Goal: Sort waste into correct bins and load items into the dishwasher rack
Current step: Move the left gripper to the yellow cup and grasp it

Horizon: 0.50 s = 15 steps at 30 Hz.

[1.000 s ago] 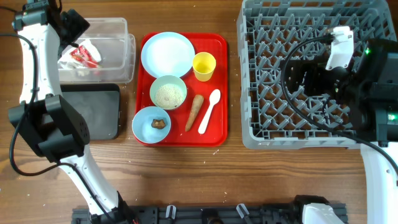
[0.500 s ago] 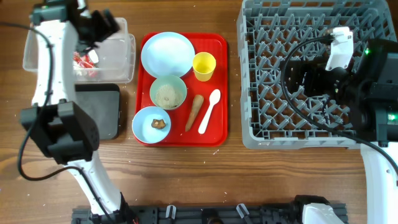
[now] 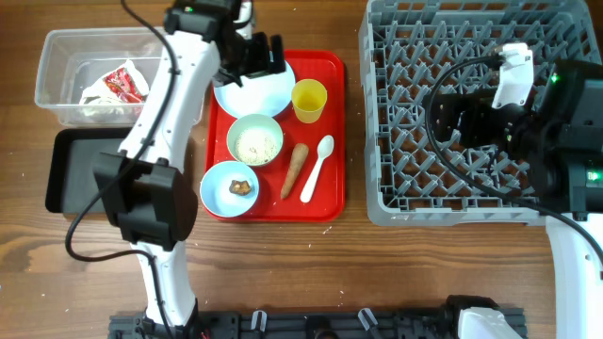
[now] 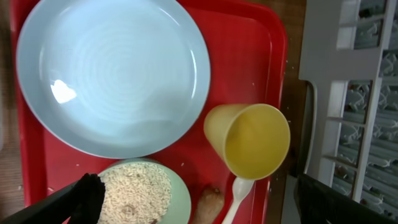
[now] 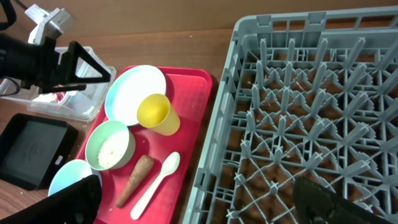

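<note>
The left gripper takes hold of the yellow cup by its rim (image 3: 309, 94) (image 4: 256, 140) next, leaving the cup's base end free to hand over for rack loading.
My left gripper (image 3: 262, 55) is open and empty above the light-blue plate (image 3: 252, 87) on the red tray (image 3: 332, 66). In its wrist view the plate (image 4: 112, 74), yellow cup (image 4: 252, 140), pale-green bowl of rice (image 4: 134, 193), carrot-shaped stick (image 4: 208, 205) and white spoon (image 4: 237, 194) lie below the open gripper (image 4: 198, 186). The small blue bowl (image 3: 231, 186) holds a brown lump. The red-and-white wrapper (image 3: 118, 83) lies in the clear tub (image 3: 57, 56). My right gripper (image 3: 450, 115) is open and empty over the grey rack (image 3: 471, 202); it also shows in its wrist view (image 5: 198, 190).
The black tray (image 3: 80, 169) sits in front of the clear tub, partly hidden by my left arm. The rack (image 5: 298, 124) fills the table's right side, close to the red tray's right edge. Bare wood lies along the front.
My left arm has swung right, from over the clear tub to over the plate on the red tray. The wrapper stays in the tub. The right arm has not moved.
</note>
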Motion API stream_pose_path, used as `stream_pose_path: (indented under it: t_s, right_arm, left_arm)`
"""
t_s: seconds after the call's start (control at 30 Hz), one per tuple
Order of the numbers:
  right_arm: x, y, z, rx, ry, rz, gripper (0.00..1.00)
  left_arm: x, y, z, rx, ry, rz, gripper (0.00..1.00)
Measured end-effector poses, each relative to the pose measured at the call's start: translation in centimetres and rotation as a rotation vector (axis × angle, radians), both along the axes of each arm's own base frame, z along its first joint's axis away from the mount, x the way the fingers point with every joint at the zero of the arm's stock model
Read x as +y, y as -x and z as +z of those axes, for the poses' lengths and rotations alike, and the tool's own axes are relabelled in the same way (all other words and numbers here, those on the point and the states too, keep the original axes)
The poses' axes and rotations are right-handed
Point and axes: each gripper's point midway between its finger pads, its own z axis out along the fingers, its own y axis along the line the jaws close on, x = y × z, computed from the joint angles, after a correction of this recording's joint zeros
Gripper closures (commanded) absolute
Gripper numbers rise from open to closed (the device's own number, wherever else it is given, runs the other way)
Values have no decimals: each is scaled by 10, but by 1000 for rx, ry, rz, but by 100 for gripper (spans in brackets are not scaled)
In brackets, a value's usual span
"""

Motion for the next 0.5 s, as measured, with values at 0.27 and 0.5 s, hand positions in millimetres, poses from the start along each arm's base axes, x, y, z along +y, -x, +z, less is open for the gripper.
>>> stream_pose_path:
  t_s: [0.27,0.5]
  right_arm:
    - [0,1,-4,17,-1,0,0]
    - [0,1,-4,20,-1,0,0]
  left_arm:
    - [-52,4,-37,1,-72,-112,38]
    - [-54,-1,-94,84,-112,-117,56]
